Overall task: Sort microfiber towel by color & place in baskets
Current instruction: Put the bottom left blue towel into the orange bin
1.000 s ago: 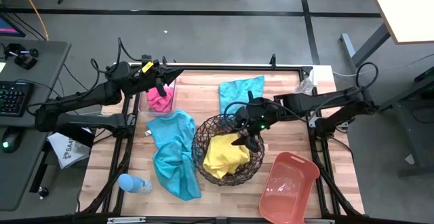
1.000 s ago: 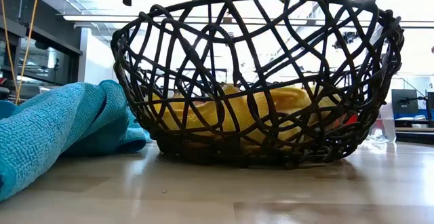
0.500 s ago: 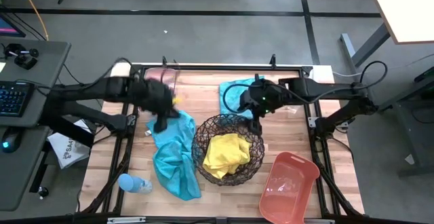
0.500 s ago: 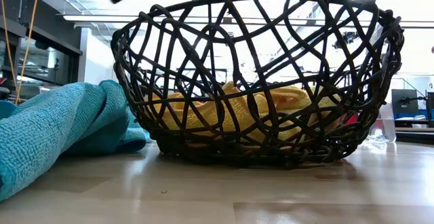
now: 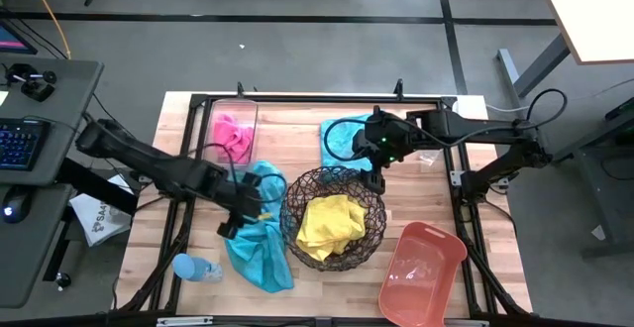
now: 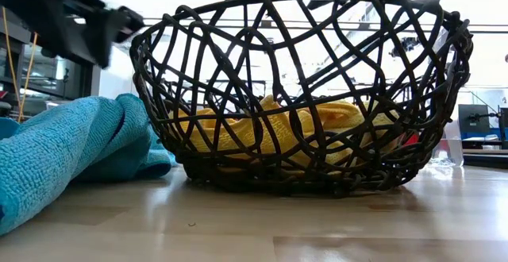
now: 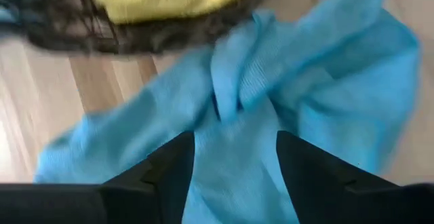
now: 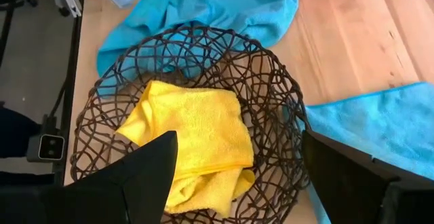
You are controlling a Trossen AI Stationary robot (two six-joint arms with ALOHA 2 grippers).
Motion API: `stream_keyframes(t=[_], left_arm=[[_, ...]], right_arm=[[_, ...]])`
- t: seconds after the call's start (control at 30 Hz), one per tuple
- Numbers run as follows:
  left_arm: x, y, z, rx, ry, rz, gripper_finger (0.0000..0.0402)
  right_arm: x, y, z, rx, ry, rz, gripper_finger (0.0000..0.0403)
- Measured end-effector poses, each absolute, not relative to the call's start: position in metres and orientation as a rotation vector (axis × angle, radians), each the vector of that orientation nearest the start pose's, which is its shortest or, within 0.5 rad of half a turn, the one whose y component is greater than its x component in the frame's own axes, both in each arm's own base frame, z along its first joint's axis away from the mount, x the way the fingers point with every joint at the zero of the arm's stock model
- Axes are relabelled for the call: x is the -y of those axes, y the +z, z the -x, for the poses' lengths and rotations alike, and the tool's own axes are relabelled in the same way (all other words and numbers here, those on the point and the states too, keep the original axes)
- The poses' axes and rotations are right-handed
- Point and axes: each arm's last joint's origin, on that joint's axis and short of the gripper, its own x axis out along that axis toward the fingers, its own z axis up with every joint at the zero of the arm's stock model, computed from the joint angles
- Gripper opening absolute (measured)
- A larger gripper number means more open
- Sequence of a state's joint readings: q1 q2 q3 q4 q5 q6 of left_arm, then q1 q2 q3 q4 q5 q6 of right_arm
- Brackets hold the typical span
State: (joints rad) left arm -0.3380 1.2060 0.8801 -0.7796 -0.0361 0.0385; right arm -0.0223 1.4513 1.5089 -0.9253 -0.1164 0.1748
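Note:
My left gripper grabs the teal towel's bunched folds next, to sort the towel into the salmon tub.
A large teal towel lies crumpled on the table, left of the round wire basket. My left gripper hovers open just over it, one finger over the cloth on either side. A yellow towel lies inside the wire basket. A pink towel sits in the clear bin at the far left. My right gripper stands open beyond the basket's far rim, over the edge of a second teal towel. Its wrist view looks down on the yellow towel.
A salmon tub stands tilted at the near right corner. A small light-blue bottle lies at the near left. Bare wood shows between the bin and the far teal towel. The low view is filled by the basket and teal cloth.
My left gripper has swung from the clear bin toward the table's near edge and now hangs over the large teal towel; the pink towel stays in the bin. My right gripper has drawn back from above the basket toward the far edge.

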Motion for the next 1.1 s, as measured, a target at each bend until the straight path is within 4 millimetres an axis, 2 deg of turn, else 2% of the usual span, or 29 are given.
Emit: stream_keyframes(t=[0.33,0.57,0.8,0.9,0.97,1.03,1.1], left_arm=[[0.083,0.206,-0.236,-1.162,-0.381,-0.373,0.0211],[0.091,0.187,-0.249,-1.179,-0.473,-0.315,0.0211],[0.095,0.170,-0.257,-1.225,-0.474,-0.278,0.0206],[0.096,0.169,-0.260,-1.211,-0.451,-0.243,0.0168],[0.096,0.170,-0.261,-1.211,-0.423,-0.189,0.0118],[0.096,0.174,-0.258,-1.227,-0.404,-0.094,0.0052],[0.097,0.183,-0.257,-1.233,-0.379,0.038,0.0016]], right_arm=[[0.003,0.365,-0.291,-0.890,0.015,-0.226,0.0307],[0.003,0.364,-0.290,-0.898,0.010,-0.233,0.0307],[0.003,0.363,-0.289,-0.912,0.009,-0.234,0.0307],[0.003,0.363,-0.289,-0.916,0.009,-0.233,0.0307],[0.003,0.363,-0.288,-0.925,0.013,-0.227,0.0307],[0.002,0.362,-0.287,-0.937,0.032,-0.214,0.0307],[0.002,0.363,-0.286,-0.935,0.065,-0.199,0.0307]])
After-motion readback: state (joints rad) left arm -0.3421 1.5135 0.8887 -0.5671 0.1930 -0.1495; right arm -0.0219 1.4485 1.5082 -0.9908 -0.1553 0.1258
